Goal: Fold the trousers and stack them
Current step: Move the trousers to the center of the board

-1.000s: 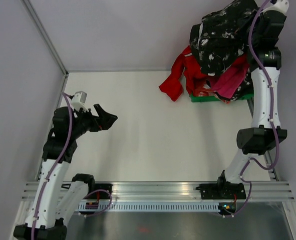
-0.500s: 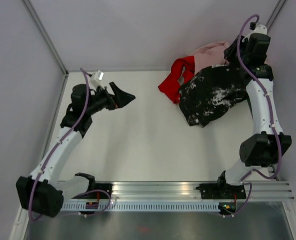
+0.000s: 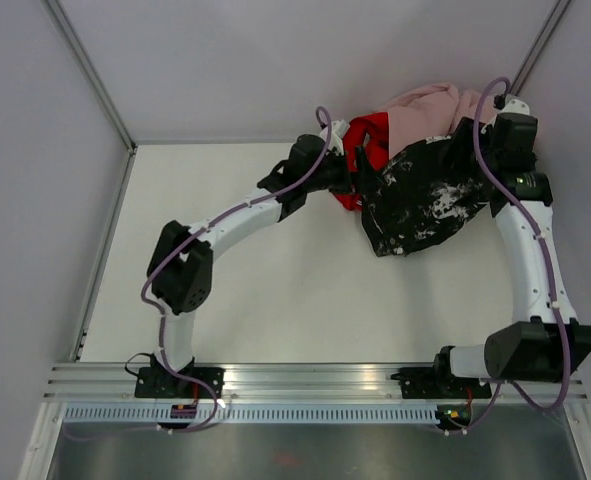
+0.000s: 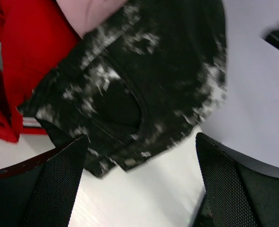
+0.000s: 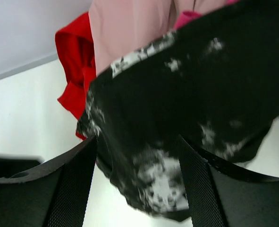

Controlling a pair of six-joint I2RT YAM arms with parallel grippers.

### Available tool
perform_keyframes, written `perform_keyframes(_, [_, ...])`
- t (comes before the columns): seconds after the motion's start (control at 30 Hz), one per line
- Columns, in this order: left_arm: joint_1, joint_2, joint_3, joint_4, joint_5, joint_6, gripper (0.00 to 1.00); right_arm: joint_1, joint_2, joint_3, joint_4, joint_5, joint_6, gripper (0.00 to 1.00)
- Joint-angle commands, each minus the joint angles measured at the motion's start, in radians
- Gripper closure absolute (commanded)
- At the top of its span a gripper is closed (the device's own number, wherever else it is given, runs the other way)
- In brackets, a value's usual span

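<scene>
My left gripper will next grip the trousers by the waistband end beside the red garment (image 3: 368,138). Then it will pull the trousers toward the center of the board and let go.
The trousers (image 3: 420,200), black with white blotches, lie crumpled at the table's far right, partly over a red garment (image 3: 368,138) and pink clothes (image 3: 427,104). My left gripper (image 3: 351,180) reaches across to their left edge. In the left wrist view it (image 4: 140,137) stands open well above the table, with the trousers' cloth right in front of the fingers. My right gripper (image 3: 467,152) hovers at the trousers' far right end. Its jaws (image 5: 138,139) stand wide apart over the trousers (image 5: 200,94), gripping nothing.
The red garment (image 4: 16,71) and pink clothes (image 5: 130,33) are bunched against the back wall by the right corner post (image 3: 535,45). White table (image 3: 275,280) stretches to the left and toward me. A metal rail (image 3: 315,378) runs along the near edge.
The right arm brought the trousers down from high up onto the table and its jaws opened. The left arm swung from the left side across to the trousers' left edge.
</scene>
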Motion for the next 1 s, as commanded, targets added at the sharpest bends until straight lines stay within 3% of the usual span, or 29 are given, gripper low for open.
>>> perform_keyframes(0.0, [0.003, 0.139, 0.180, 0.011, -0.086, 0.039, 0.00, 0.001, -0.123, -0.097, -0.044, 0.025, -0.005, 0.25])
perform_keyframes(0.13, [0.005, 0.301, 0.288, 0.007, -0.073, 0.049, 0.00, 0.000, -0.218, -0.166, -0.092, 0.025, -0.006, 0.25])
perform_keyframes(0.37, [0.005, 0.361, 0.274, 0.036, -0.166, 0.108, 0.00, 0.001, -0.301, -0.267, -0.081, 0.036, 0.032, 0.25])
perform_keyframes(0.53, [0.005, 0.430, 0.294, 0.102, -0.015, 0.063, 0.01, 0.001, -0.308, -0.275, -0.095, 0.036, 0.040, 0.25])
perform_keyframes(0.67, [0.003, 0.414, 0.244, 0.194, 0.065, 0.017, 0.25, 0.001, -0.319, -0.273, -0.109, 0.067, 0.037, 0.25])
perform_keyframes(0.7, [0.003, 0.386, 0.230, 0.201, 0.059, 0.016, 0.44, 0.001, -0.322, -0.272, -0.113, 0.073, 0.038, 0.25])
perform_keyframes(0.77, [0.003, 0.349, 0.192, 0.224, 0.044, 0.026, 0.64, 0.001, -0.330, -0.267, -0.132, 0.081, 0.041, 0.26])
perform_keyframes(0.8, [0.003, 0.316, 0.184, 0.230, 0.035, 0.037, 0.88, 0.001, -0.334, -0.267, -0.135, 0.082, 0.046, 0.25])
perform_keyframes(0.83, [0.003, 0.302, 0.182, 0.230, 0.032, 0.042, 0.97, 0.001, -0.341, -0.272, -0.136, 0.084, 0.050, 0.26])
perform_keyframes(0.97, [0.003, 0.240, 0.237, 0.196, 0.056, 0.080, 0.98, 0.001, -0.377, -0.276, -0.133, 0.126, 0.072, 0.26])
